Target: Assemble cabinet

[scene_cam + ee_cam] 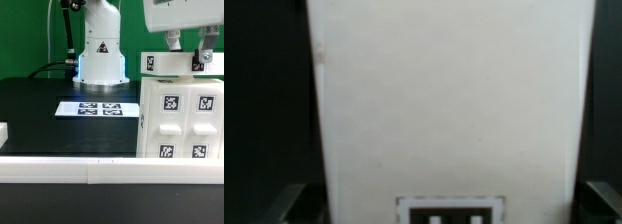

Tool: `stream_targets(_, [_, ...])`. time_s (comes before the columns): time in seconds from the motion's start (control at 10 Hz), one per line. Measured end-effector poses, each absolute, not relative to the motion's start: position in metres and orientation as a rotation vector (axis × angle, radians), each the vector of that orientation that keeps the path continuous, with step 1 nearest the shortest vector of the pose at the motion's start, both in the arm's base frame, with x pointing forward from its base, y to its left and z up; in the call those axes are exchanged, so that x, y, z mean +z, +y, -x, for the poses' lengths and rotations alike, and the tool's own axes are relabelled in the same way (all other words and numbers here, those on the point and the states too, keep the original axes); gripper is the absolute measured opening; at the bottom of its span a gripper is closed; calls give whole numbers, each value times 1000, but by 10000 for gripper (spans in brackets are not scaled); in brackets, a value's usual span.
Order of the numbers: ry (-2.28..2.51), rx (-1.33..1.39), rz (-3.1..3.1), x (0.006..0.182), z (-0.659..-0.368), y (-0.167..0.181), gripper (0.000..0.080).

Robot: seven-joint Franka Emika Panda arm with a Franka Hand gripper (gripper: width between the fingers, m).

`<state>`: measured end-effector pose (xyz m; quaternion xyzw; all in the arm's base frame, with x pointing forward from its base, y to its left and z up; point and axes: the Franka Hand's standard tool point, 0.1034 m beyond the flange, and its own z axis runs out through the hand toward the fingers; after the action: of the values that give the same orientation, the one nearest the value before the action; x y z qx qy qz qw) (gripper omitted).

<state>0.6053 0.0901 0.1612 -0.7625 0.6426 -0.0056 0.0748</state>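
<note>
My gripper needs to open now, as the top panel's lower edge is on the cabinet body's top and the white top panel [170,63] would lie there.
The white cabinet body [180,120], covered with marker tags, stands at the exterior view's right. A white top panel [170,63] with a tag lies across its top, or just above it. My gripper [190,48] comes down from above, with its fingers on either side of this panel. In the wrist view the panel [438,100] fills the middle, with a tag [452,212] near my gripper [446,203]. One dark finger [290,202] and the other [601,200] stand wide apart, each against the panel's edge. The gripper looks closed on the panel.
The marker board [95,107] lies flat on the black table in front of the robot base [100,55]. A white rail [60,168] runs along the table's front edge. A small white piece [3,131] shows at the exterior view's left edge.
</note>
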Motion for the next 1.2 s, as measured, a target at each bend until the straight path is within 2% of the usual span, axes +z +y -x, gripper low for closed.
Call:
stream_targets(0.5, [2174, 13, 2033, 162, -607, 92, 561])
stream_targets(0.6, [2150, 12, 2055, 162, -607, 92, 585])
stream_targets(0.7, [2117, 14, 2076, 164, -608, 92, 743])
stream_targets(0.8, [2099, 13, 2082, 168, -608, 92, 743])
stream_targets(0.9, [2075, 14, 2082, 176, -608, 93, 789])
stream_targets(1.1, [2047, 16, 2069, 189, -608, 94, 797])
stream_targets(1.2, [2033, 14, 2083, 188, -608, 94, 797])
